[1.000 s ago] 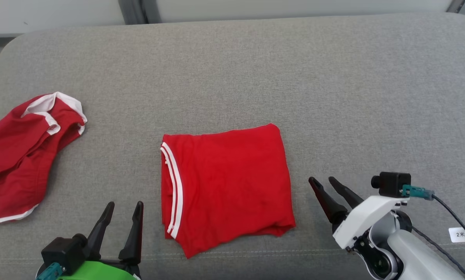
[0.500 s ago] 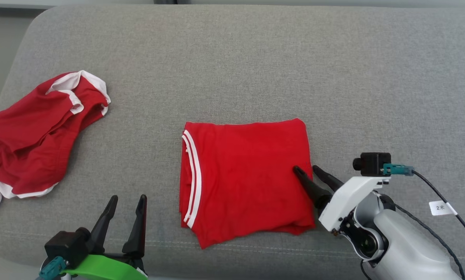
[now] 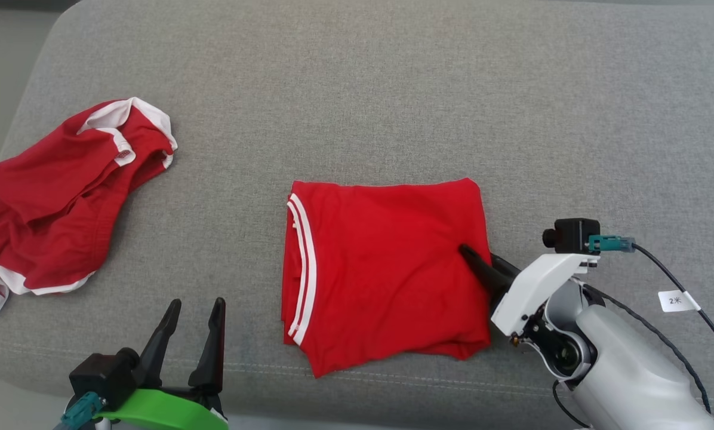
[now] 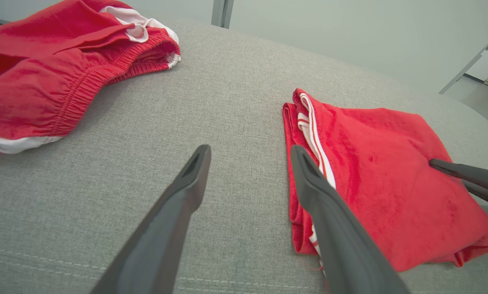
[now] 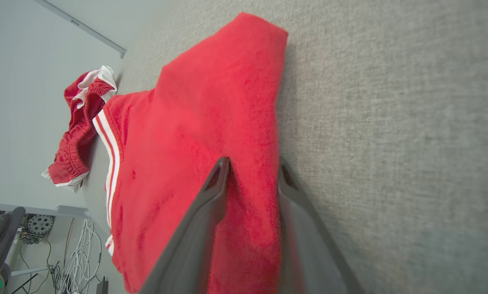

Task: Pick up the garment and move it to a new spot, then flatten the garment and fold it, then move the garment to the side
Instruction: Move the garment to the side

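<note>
I will next use my right gripper to pinch the garment's raised folded edge opposite the white stripes, because the garment's red top (image 3: 394,265) lies flat on the cushion (image 3: 393,89).
The garment (image 3: 387,269), a red folded piece with two white stripes along its left edge, lies flat on the grey cushion (image 3: 393,89). My right gripper (image 3: 478,252) is at its right edge, closing, one finger on top of the cloth and the other by the edge. In the right wrist view the fingers (image 5: 253,161) straddle that edge of the garment (image 5: 195,122) with red cloth between them. My left gripper (image 3: 196,301) stands open near the front left, apart from the garment. In the left wrist view it (image 4: 248,149) holds nothing, beside the striped edge of the garment (image 4: 382,175).
A second red garment (image 3: 64,197) with white trim lies crumpled at the cushion's left end, also in the left wrist view (image 4: 44,69). The cushion's front seam (image 3: 393,382) runs just below the folded garment. Bare grey cushion lies behind and to the right.
My right gripper has moved left from the bare cushion onto the garment's right edge, and its fingers have narrowed around the cloth. The camera has shifted. The left gripper has stayed open.
</note>
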### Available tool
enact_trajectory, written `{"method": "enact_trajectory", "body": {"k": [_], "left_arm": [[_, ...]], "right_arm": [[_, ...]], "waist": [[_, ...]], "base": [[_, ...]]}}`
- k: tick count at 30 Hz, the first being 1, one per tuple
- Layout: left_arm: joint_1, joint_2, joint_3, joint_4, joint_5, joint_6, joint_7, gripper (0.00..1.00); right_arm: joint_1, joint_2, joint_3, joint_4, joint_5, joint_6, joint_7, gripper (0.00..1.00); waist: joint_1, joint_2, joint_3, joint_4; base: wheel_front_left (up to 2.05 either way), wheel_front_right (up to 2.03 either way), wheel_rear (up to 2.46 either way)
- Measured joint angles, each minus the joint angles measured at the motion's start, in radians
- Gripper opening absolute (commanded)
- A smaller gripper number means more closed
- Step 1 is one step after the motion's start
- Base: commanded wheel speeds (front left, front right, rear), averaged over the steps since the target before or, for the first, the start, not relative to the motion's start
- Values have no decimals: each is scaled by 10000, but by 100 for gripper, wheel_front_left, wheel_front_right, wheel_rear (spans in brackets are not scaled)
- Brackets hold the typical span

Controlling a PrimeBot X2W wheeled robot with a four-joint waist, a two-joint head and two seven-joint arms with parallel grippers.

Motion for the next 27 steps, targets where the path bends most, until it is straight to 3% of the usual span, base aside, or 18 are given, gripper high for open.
{"method": "enact_trajectory", "body": {"k": [6, 11, 23, 27], "left_arm": [[-233, -81, 12, -29, -13, -75, -4, 100], [-286, -65, 148, -29, -15, -75, -8, 100], [-681, 364, 215, -288, 102, -94, 52, 100], [-742, 562, 117, -453, 167, -178, 295, 100]], "right_arm": [[-322, -178, -94, 167, 253, 127, 408, 0], [-1131, -704, -90, 171, 249, 259, 836, 0], [-2932, -2742, -905, 433, 40, 267, 1701, 0], [-3631, -3653, -1066, 694, -389, 73, 1969, 0]], "waist": [[0, 0, 207, 56], [0, 0, 417, 14], [0, 0, 972, -243], [0, 0, 1247, -270]], "base": [[0, 0, 0], [0, 0, 0], [0, 0, 0], [0, 0, 0]]}}
